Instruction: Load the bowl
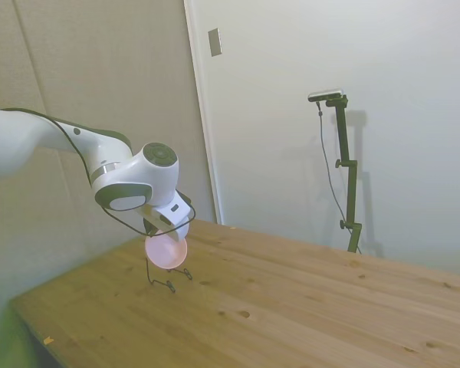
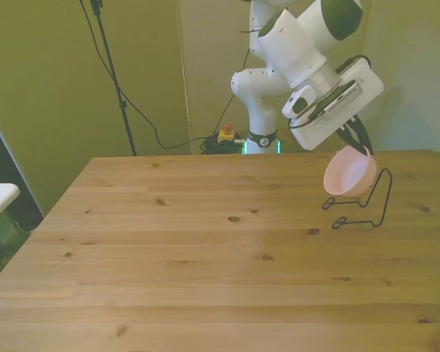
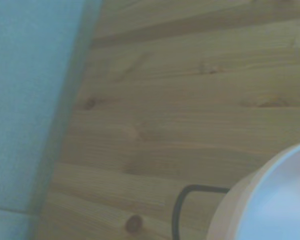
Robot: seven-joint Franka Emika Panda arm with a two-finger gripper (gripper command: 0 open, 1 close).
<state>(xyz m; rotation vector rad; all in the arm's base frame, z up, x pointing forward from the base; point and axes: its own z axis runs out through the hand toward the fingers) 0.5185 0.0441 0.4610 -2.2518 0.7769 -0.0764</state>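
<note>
My gripper should keep holding the bowl and lower it about 7 cm until it rests on the wire rack [image 1: 167, 277], and only then let go, or it would fall. The tilted bowl's lower edge [image 1: 169, 267] is still above the rack in the side view.
The pale pink bowl [image 1: 166, 251] [image 2: 347, 174] hangs tilted in the air, held by its rim in my gripper [image 2: 361, 147], which is shut on it. It hovers just above the thin black wire rack [image 2: 367, 207] [image 1: 167, 277] that stands on the table at the front view's right. In the wrist view the bowl [image 3: 270, 200] fills one corner, with a loop of the rack's wire [image 3: 182, 200] beside it. I cannot tell whether the bowl touches the rack.
The wooden table [image 2: 205, 257] stretches wide toward the front view's left and the near edge. The table's edge and a wall [image 1: 77, 92] lie close behind the rack in the side view.
</note>
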